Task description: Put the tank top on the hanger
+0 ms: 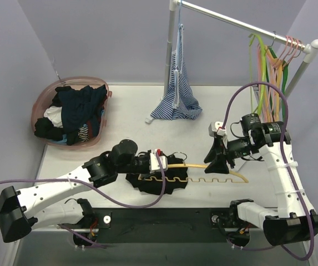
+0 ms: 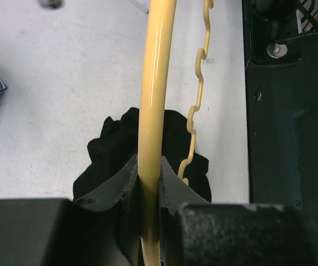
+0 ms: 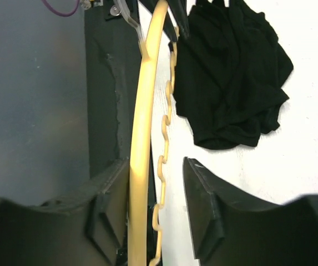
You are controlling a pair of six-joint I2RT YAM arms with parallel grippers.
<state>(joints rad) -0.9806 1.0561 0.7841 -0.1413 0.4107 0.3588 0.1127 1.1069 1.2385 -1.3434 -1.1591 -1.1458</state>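
Note:
My right gripper should grab the yellow hanger's arched bar [image 1: 206,165] beside the hanger's hook, leaving its far end free for the tank top.
The yellow hanger [image 1: 214,180] is held in the air near the table's front edge, its wavy bar toward me. My left gripper [image 1: 167,162] is shut on its arched top bar [image 2: 156,83] near the left end. The black tank top [image 1: 153,185] lies crumpled on the table under that end; it also shows in the left wrist view [image 2: 114,144] and the right wrist view [image 3: 231,83]. My right gripper [image 1: 221,165] is open and straddles the arched bar [image 3: 145,111] further right. The bar runs close along the left finger [image 3: 111,194].
A pink basket [image 1: 42,105] of dark clothes stands at the back left. A blue-and-white striped garment [image 1: 176,94] hangs from the rack rail [image 1: 242,22]. Green and orange hangers [image 1: 275,61] hang at its right end. The black base plate [image 1: 164,219] lines the near edge.

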